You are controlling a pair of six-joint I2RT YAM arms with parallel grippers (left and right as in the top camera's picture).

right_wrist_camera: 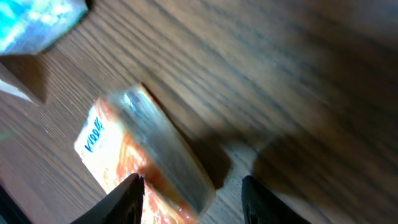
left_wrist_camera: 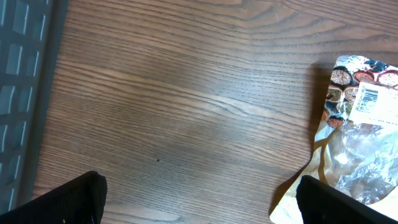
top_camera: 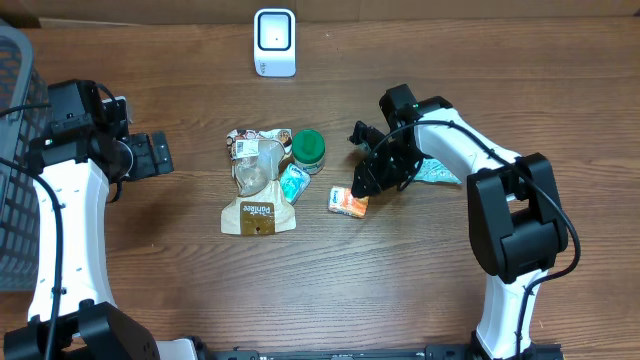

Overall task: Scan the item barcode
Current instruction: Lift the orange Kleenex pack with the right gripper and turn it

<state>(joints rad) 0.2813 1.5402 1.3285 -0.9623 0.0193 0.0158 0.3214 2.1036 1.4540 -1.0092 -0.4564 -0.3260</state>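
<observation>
My right gripper's fingers are above the end of the orange and white packet [top_camera: 348,202] and will pinch it there next. The packet's broad sides then stay uncovered to scan the barcode.
A small orange and white packet [top_camera: 348,202] lies on the wooden table right of the item pile. My right gripper [top_camera: 362,186] hangs just above its right end. In the right wrist view the packet [right_wrist_camera: 143,158] reaches in between the fingers of the right gripper [right_wrist_camera: 191,183]. The jaws stand open, with a gap between the packet and the right-hand finger. My left gripper [top_camera: 160,155] is wide open over bare wood at the left, with nothing between its fingers [left_wrist_camera: 68,202]. The white scanner [top_camera: 274,42] stands at the back of the table.
A bag with a clear window, a barcode label [top_camera: 255,160] and a brown patch, a green-lidded jar [top_camera: 308,148] and a blue packet [top_camera: 294,183] are clustered mid-table. A teal packet [top_camera: 436,172] lies under the right arm. A grey basket [top_camera: 15,150] stands at the left edge.
</observation>
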